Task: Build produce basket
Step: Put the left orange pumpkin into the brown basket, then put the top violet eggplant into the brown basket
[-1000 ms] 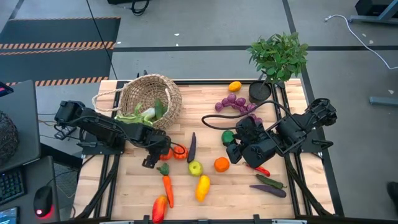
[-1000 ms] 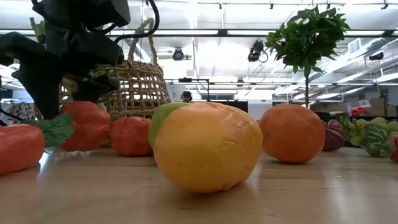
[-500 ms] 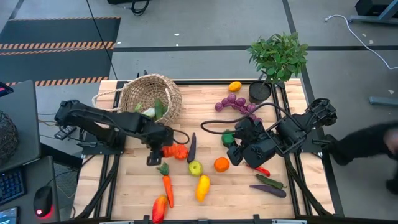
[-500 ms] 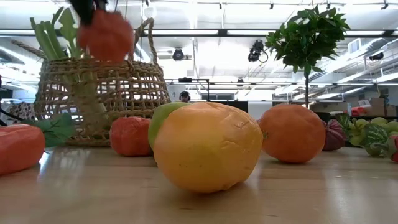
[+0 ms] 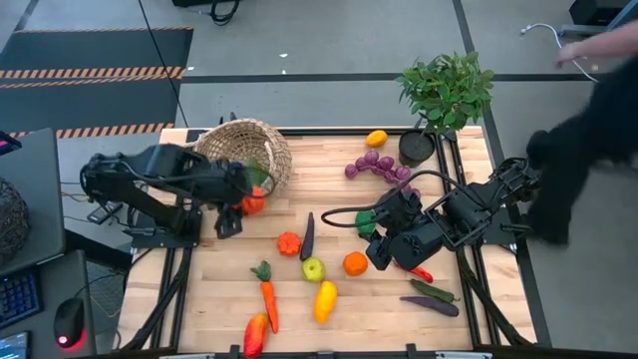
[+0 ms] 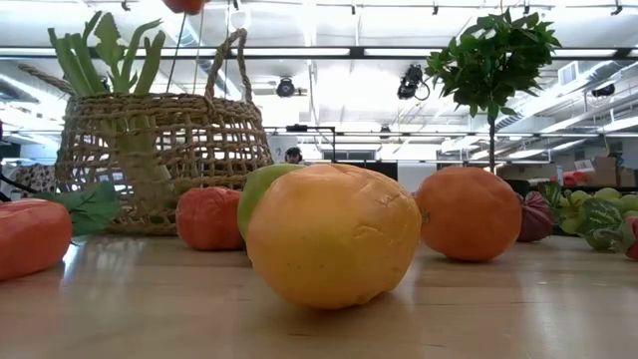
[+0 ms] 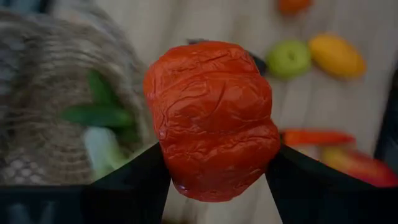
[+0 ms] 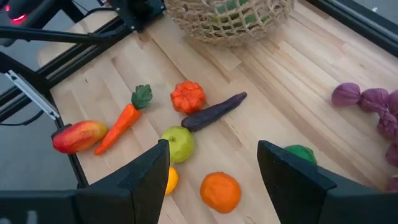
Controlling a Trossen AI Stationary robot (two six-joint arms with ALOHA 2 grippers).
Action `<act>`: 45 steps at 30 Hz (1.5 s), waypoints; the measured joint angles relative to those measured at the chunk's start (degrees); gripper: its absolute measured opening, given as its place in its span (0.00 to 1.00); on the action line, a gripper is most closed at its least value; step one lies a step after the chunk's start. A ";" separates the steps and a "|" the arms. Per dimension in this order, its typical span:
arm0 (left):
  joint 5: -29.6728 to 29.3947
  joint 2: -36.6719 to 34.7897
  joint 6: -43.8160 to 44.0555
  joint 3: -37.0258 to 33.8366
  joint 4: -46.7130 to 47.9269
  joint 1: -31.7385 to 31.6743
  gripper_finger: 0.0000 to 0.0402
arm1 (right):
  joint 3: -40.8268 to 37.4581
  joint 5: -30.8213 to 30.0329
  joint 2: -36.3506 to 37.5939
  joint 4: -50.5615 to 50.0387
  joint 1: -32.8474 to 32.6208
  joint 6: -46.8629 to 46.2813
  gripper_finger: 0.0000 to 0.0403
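The red pumpkin (image 5: 253, 202) is off beside the basket's opening, so I need to move it inside the wicker basket's rim before my left gripper releases it.
The tan wicker basket (image 5: 244, 155) stands at the table's far left with a leek (image 6: 110, 55) and green produce inside. My left gripper (image 5: 242, 207) hangs in the air beside the basket's near side, shut on a red pumpkin (image 7: 211, 118). Other produce lies on the table: a second pumpkin (image 5: 288, 242), a dark eggplant (image 5: 307, 236), a green apple (image 5: 313, 268), an orange (image 5: 355, 263), a carrot (image 5: 267, 297) and purple grapes (image 5: 379, 167). My right gripper (image 8: 217, 168) hovers open above the table's right middle, holding nothing. My left gripper pinches the pumpkin's two opposite sides (image 7: 166, 163) between its two fingers (image 7: 134, 180). The fingers slant steeply down from above. The pumpkin is lifted clear of the table, well above the height of the basket's rim.
A potted plant (image 5: 446, 92) stands at the far right corner. A yellow fruit (image 5: 325, 301), a red-yellow mango (image 5: 255, 334), a chili (image 5: 420, 272) and cucumbers (image 5: 431, 298) lie near the front. A person in dark clothes (image 5: 588, 120) moves beside the table's right edge.
My left gripper has risen from the table with the pumpkin in its fingers, rolling as it rose, and has gone toward the basket at the far left. The pumpkin is now lifted clear; the second pumpkin stays on the table. A person has come in at the right.
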State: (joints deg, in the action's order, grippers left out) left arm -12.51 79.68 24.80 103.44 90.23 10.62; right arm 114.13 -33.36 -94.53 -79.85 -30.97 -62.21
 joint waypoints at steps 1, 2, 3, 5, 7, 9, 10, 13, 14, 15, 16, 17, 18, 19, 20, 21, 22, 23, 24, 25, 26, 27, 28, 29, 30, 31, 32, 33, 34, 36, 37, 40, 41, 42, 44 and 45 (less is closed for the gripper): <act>-0.34 -0.57 0.07 0.04 -0.66 -0.73 0.58 | 0.00 0.00 -0.01 0.42 0.08 0.61 0.61; -0.52 -1.28 0.11 -0.10 -0.37 -1.32 0.58 | 0.00 0.00 -0.01 0.81 0.23 1.07 0.61; -0.86 -1.83 0.25 -0.11 0.06 -1.94 0.58 | 0.00 -0.01 -0.01 1.05 0.42 1.31 0.61; -2.26 -2.61 -0.24 0.01 -0.16 -4.10 0.58 | 0.00 -0.04 -0.01 1.17 0.77 1.37 0.61; -3.92 -3.13 -1.66 -0.72 -0.10 -6.16 0.59 | 0.00 -0.09 -0.03 1.17 1.27 1.32 0.61; -6.70 -3.17 -2.74 -0.77 -0.34 -9.33 0.60 | 0.00 -0.57 -0.03 1.30 1.80 0.62 0.61; -7.63 -3.26 -3.40 -0.74 -0.23 -11.12 0.60 | 0.00 -0.96 -0.03 1.58 2.07 0.22 0.61; -8.86 -3.28 -4.83 -0.74 -0.21 -17.06 0.60 | 0.00 -1.82 -0.03 1.84 3.14 -0.80 0.61; -8.87 -3.23 -4.90 -0.74 -0.21 -19.16 0.60 | 0.00 -1.92 -0.03 1.88 3.61 -1.07 0.61; -8.83 -3.20 -4.90 -0.74 -0.21 -21.30 0.61 | 0.00 -2.01 -0.03 1.97 4.19 -1.17 0.61; -8.85 -2.97 -4.85 -0.73 -0.17 -23.32 0.61 | 0.00 -2.01 -0.03 2.17 4.78 -1.23 0.61; -8.68 -2.84 -4.85 -0.72 -0.19 -25.07 0.62 | 0.00 -2.02 -0.03 2.45 5.50 -1.23 0.61; -8.10 -2.73 -4.92 -0.72 -0.21 -26.62 0.63 | 0.00 -2.03 -0.03 2.68 6.26 -1.23 0.61; -7.15 -2.69 -5.23 -0.72 -0.23 -28.00 0.64 | 0.00 -2.03 -0.03 2.89 7.03 -1.23 0.61; -6.26 -2.77 -5.80 -0.72 -0.21 -29.05 0.65 | 0.00 -2.01 -0.03 3.22 7.82 -1.23 0.61; -5.27 -2.88 -6.63 -0.72 -0.18 -29.78 0.67 | 0.00 -1.97 -0.03 3.63 8.63 -1.26 0.61; -4.55 -2.93 -7.82 -0.72 -0.17 -30.16 0.68 | 0.00 -1.93 -0.03 4.04 9.43 -1.26 0.61; -4.30 -2.93 -9.29 -0.72 -0.19 -30.26 0.69 | 0.00 -1.84 -0.03 4.49 10.18 -1.26 0.61; -4.16 -2.87 -10.86 -0.72 -0.21 -30.22 0.70 | 0.00 -1.74 -0.03 4.99 10.93 -1.28 0.61; -4.15 -2.85 -12.53 -0.72 -0.22 -30.04 0.71 | 0.00 -1.67 -0.03 5.50 11.60 -1.28 0.61; -4.14 -2.85 -13.98 -0.72 -0.23 -29.85 0.72 | 0.00 -1.44 -0.03 6.11 12.28 -1.27 0.61; -4.05 -2.87 -15.21 -0.72 -0.21 -29.70 0.74 | 0.00 -1.19 -0.03 6.80 12.95 -1.25 0.61; -3.76 -2.87 -16.30 -0.72 -0.21 -29.69 0.75 | 0.00 -0.98 -0.03 7.52 13.53 -1.21 0.61; -3.54 -2.86 -17.00 -0.72 -0.23 -29.70 0.77 | 0.00 -0.79 -0.03 8.06 14.07 -1.02 0.61; -3.47 -2.85 -17.92 -0.72 -0.23 -29.83 0.78 | 0.00 -0.64 -0.03 8.42 14.59 -0.82 0.61; -3.46 -2.85 -18.45 -0.72 -0.21 -30.12 0.78 | 0.00 -0.46 -0.03 8.67 15.05 -0.58 0.61; -3.48 -2.85 -19.00 -0.72 -0.21 -30.51 0.79 | 0.00 -0.16 -0.03 8.76 15.50 -0.06 0.61; -3.62 -2.85 -19.25 -0.72 -0.22 -30.96 0.79 | 0.00 0.13 -0.03 8.77 15.95 0.80 0.61; -3.88 -2.86 -19.38 -0.72 -0.27 -31.39 0.79 | 0.00 0.38 -0.03 8.78 16.46 1.60 0.61; -3.91 -3.27 -18.87 -0.74 -0.89 -31.95 0.79 | 0.00 0.99 -0.03 8.99 17.43 3.03 0.61; -3.67 -3.71 -17.66 -0.74 -1.81 -32.01 0.79 | 0.00 1.48 -0.03 9.29 17.89 4.22 0.61; -0.21 -5.41 -11.58 -0.27 -6.13 -31.14 0.79 | 0.00 1.77 -0.03 9.50 19.32 7.76 0.61; 1.21 -5.94 -8.41 0.23 -8.17 -30.45 0.79 | 0.00 1.70 -0.07 9.54 19.88 8.26 0.61; 2.53 -6.40 -5.38 0.85 -10.19 -29.64 0.79 | 0.00 1.75 -0.17 9.56 20.41 8.95 0.61; 3.36 -6.97 -0.02 2.71 -12.77 -27.38 0.78 | 0.00 2.69 -0.47 9.54 21.67 11.74 0.61; 3.34 -7.21 2.34 3.83 -13.74 -25.94 0.78 | 0.00 3.66 -0.56 9.55 22.36 13.76 0.61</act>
State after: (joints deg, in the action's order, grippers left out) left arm -9.17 72.48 27.14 107.27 76.49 -15.32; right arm 114.13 -29.71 -95.09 -70.30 -8.61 -48.45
